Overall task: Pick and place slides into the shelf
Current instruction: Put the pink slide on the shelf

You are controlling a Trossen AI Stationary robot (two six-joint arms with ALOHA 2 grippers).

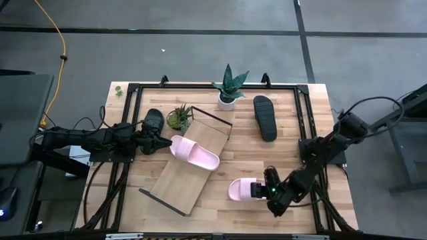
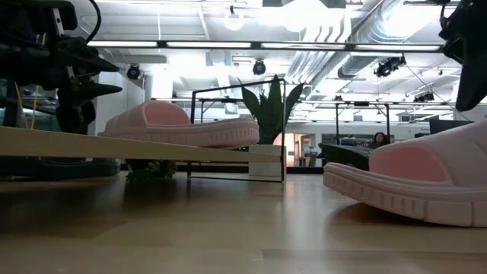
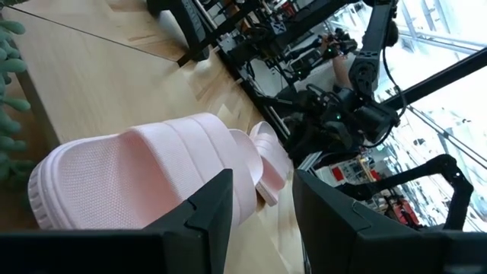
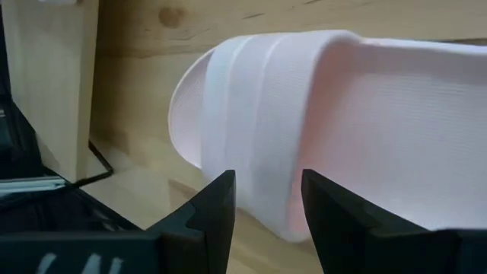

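My right gripper grabs the second pink slide by the side edge at its strap [image 1: 249,198] next, to put the slide on the shelf [image 1: 190,167].
The shelf [image 1: 190,167], a long light-wood board, lies slantwise in the middle of the table. One pink slide [image 1: 193,152] lies sole down on its far half. My left gripper [image 1: 165,143] stands open just left of that slide's end, which fills the left wrist view [image 3: 152,175]. A second pink slide [image 1: 241,189] lies on the table to the right of the shelf. My right gripper [image 1: 269,187] hangs open at its right end, slanting down, the strap [image 4: 259,99] right ahead of the fingers. One black slide [image 1: 265,117] lies at the far right, another [image 1: 153,121] beside the left arm.
A snake plant in a white pot [image 1: 228,93] stands at the far edge, and a small green plant [image 1: 179,118] stands by the shelf's far left corner. A dark metal frame [image 1: 303,107] runs around the tabletop. Bare wood lies between the shelf and the right-hand pink slide.
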